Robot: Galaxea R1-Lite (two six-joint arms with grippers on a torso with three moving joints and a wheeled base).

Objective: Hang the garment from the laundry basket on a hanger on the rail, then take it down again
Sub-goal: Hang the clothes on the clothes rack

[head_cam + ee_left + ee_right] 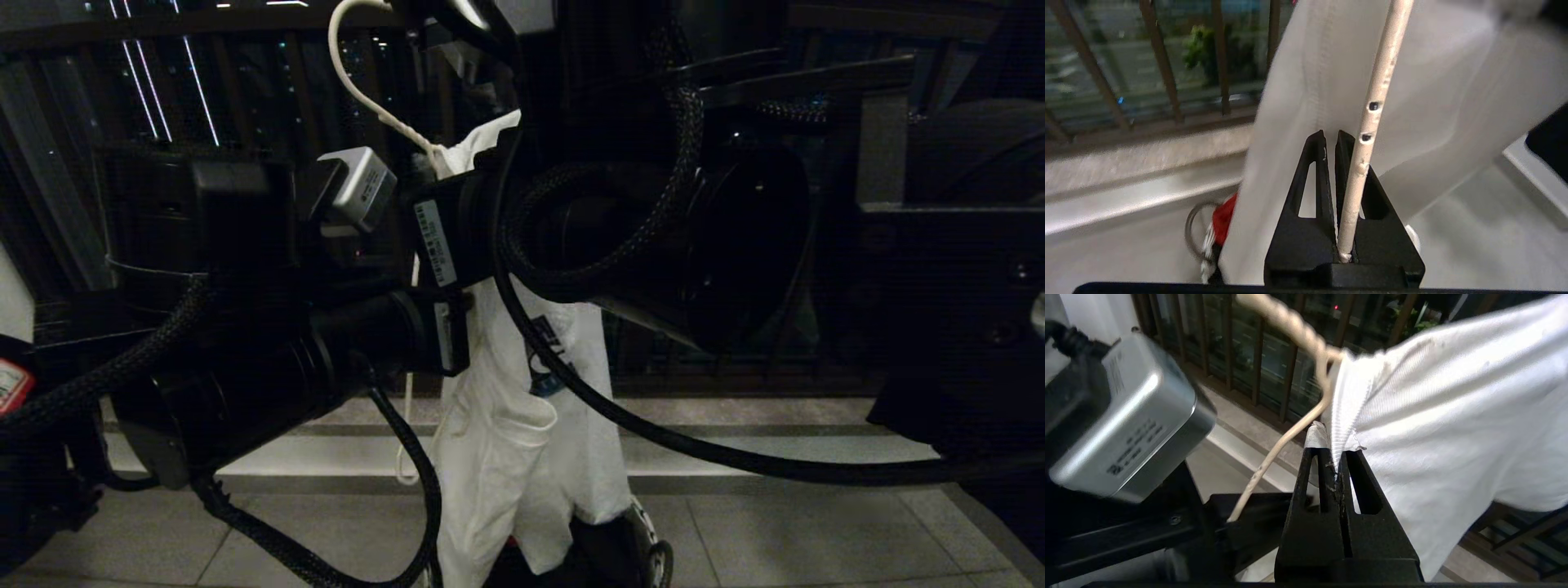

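Note:
The collar (458, 153) is against the hanger's twisted neck, so the garment (506, 441) would stay hanging. My right gripper needs to open now.
The white garment (506, 441), with its dark blue logo (543, 359), droops from the thin white hanger (351, 82) down to the laundry basket (649, 539) on the floor. My left gripper (1329, 134) is shut on the hanger's wire arm (1367, 134), which runs up out of the jaws in front of the cloth (1298, 81). My right gripper (1336, 457) is shut on the garment's ribbed collar (1343, 412), just below the hanger's twisted neck (1294, 322). In the head view both arms crowd the middle and hide the fingers. The rail is out of view.
The dark barred balcony railing (245, 98) stands close behind, above a pale step (735, 457) and tiled floor. A red cloth (1224, 216) lies in the basket beside its loop handle (1192, 228). The left wrist's silver camera box (1126, 416) sits next to the right gripper.

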